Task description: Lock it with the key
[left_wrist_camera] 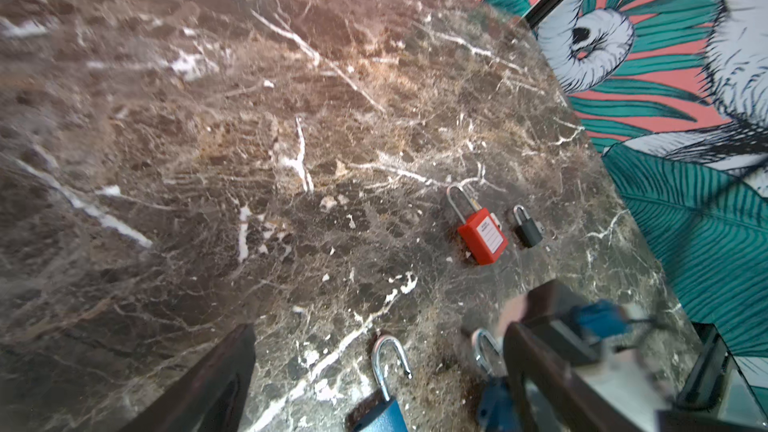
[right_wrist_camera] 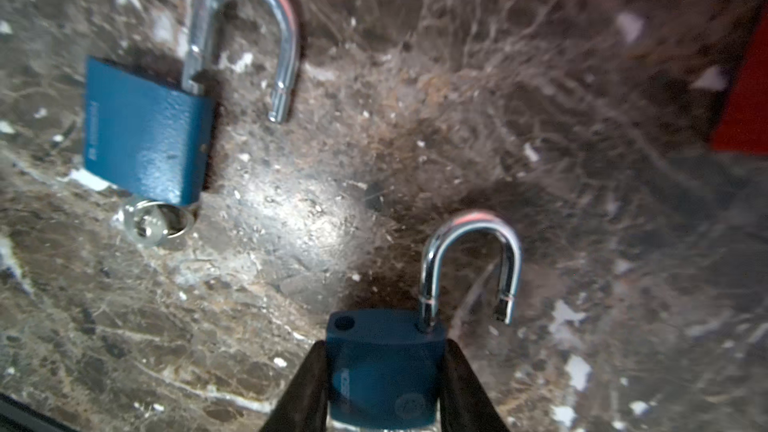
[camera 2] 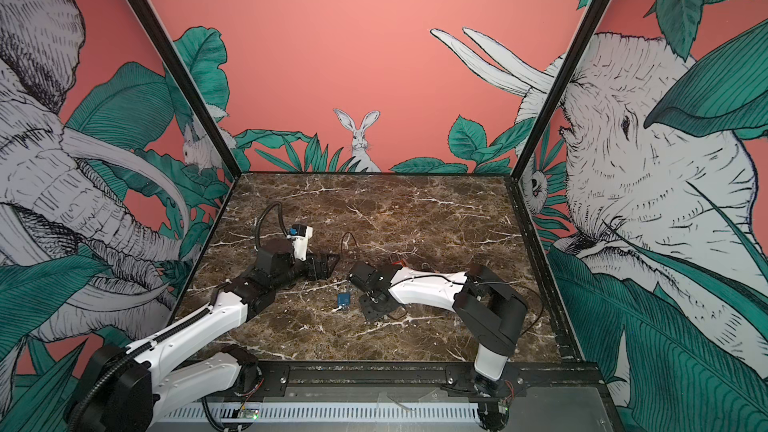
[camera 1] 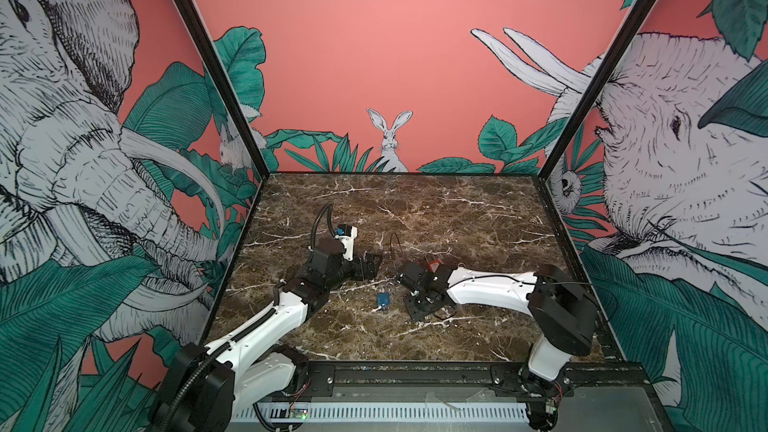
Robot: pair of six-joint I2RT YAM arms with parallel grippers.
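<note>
Next, my left gripper grabs the curve of the second blue padlock's open shackle, so that padlock's body stays free for my right gripper to lock.
A blue padlock (right_wrist_camera: 145,130) lies flat on the marble table (camera 1: 457,209), its shackle (right_wrist_camera: 249,35) swung open and a silver key (right_wrist_camera: 153,222) in its underside. In both top views it (camera 1: 382,300) (camera 2: 343,299) rests between the two arms. My right gripper (right_wrist_camera: 384,347) is shut on the body of a second blue padlock (right_wrist_camera: 382,371), whose shackle (right_wrist_camera: 469,268) is also open. No key shows on this one. My left gripper (left_wrist_camera: 378,330) (camera 1: 372,265) hangs open over the table, and the lying padlock (left_wrist_camera: 382,413) shows between its fingers.
A red padlock (left_wrist_camera: 482,236) (camera 1: 433,264) and a small dark grey padlock (left_wrist_camera: 528,230) lie side by side past the right gripper (camera 1: 405,280). A thin black cable loop (camera 1: 395,243) stands between the arms. Patterned walls close off three sides of the table.
</note>
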